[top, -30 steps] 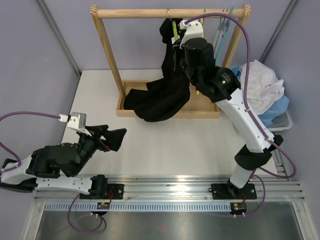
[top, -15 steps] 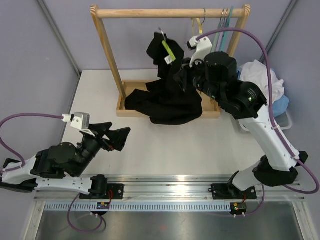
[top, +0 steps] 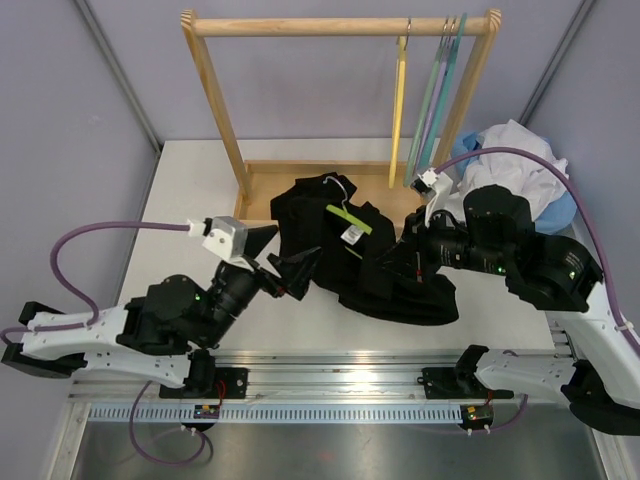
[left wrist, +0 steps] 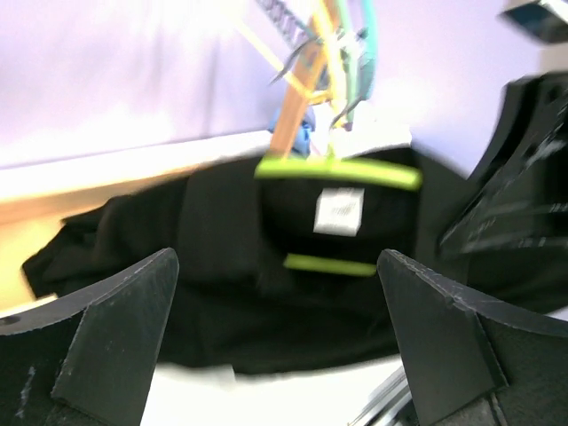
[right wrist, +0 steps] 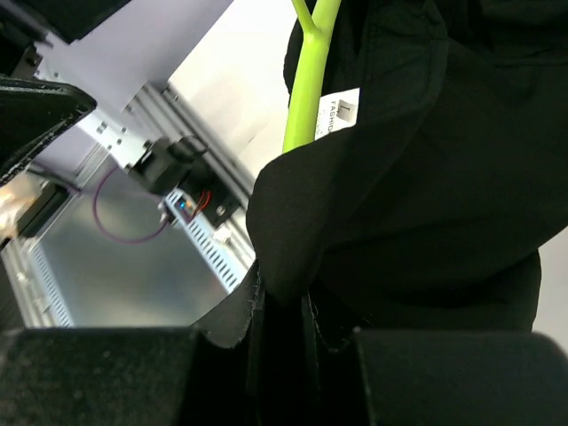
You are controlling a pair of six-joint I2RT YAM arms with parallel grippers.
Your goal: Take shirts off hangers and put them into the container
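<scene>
My left gripper is to take the black shirt (top: pixel 385 270) off, so next it should grab the lime green hanger at its hook's base (top: pixel 347 211), which is free of the cloth.
The black shirt (top: pixel 385 270) hangs from my right gripper above the table in front of the rack, with the lime green hanger (top: pixel 348 219) still in its neck. My right gripper (top: pixel 408 252) is shut on a fold of the black shirt (right wrist: pixel 417 177), beside the lime hanger (right wrist: pixel 306 80). My left gripper (top: pixel 288 266) stands wide open just left of the shirt, facing it; its view shows the shirt (left wrist: pixel 222 275) and the hanger (left wrist: pixel 337 170) beyond the open left gripper (left wrist: pixel 282 342). The white shirt (top: pixel 520 165) is heaped at the far right. The container is hidden.
The wooden rack (top: pixel 340 25) stands at the back with a yellow hanger (top: pixel 400 90), a pale green hanger (top: pixel 428 100) and a teal hanger (top: pixel 457 55) at its right end. A light blue garment (top: pixel 562 208) lies under the white shirt. The rail (top: pixel 340 375) runs along the near edge.
My right gripper has pulled the black shirt and its lime hanger off the rack and down over the table, still holding them up. My left arm has swung right toward the shirt, still open.
</scene>
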